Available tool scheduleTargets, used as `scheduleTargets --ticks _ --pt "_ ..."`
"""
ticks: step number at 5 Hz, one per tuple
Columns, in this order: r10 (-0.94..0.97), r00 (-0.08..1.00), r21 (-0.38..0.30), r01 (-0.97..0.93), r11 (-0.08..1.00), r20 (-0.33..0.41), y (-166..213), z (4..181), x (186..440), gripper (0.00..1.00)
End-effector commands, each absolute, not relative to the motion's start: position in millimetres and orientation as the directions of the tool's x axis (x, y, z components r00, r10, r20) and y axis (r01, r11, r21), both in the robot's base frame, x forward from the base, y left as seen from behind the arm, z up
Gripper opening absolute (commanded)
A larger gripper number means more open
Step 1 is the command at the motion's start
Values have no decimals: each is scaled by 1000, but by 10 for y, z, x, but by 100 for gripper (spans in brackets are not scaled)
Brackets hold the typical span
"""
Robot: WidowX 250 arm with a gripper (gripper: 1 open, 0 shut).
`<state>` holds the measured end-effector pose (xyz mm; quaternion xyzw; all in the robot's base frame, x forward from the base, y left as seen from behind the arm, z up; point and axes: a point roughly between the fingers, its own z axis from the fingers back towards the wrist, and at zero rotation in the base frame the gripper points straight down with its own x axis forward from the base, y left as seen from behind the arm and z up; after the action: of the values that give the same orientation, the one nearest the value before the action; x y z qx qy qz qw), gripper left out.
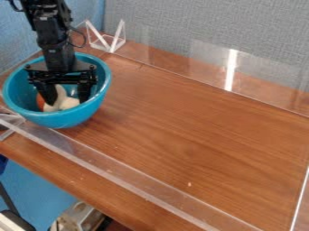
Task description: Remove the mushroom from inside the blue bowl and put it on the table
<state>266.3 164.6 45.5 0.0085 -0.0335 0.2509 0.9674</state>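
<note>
The mushroom should be grabbed next by its cream stem (pixel 58 99), so my gripper can lift it out of the blue bowl (pixel 99 97).
The blue bowl (pixel 99 97) sits at the far left of the wood-grain table (pixel 205 135). Inside it lies the mushroom (pixel 65 105), cream stem up front and a bit of orange cap showing at its left. My gripper (pixel 63 90) reaches down into the bowl from above, open, with its black fingers (pixel 87 84) spread to either side just over the mushroom. Whether the fingers touch the mushroom cannot be told.
Low clear acrylic walls (pixel 229 68) run along the table edges. A clear triangular stand (pixel 108 39) sits behind the bowl at the back wall. The tabletop stretches right and forward of the bowl.
</note>
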Motion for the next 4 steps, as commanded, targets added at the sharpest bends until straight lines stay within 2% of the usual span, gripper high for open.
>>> scheduleTargets --ticks 1,4 --pt "460 884 -2 -462 887 85 1652 500 2711 100" --pt "429 900 -9 -430 903 74 1587 489 2745 100"
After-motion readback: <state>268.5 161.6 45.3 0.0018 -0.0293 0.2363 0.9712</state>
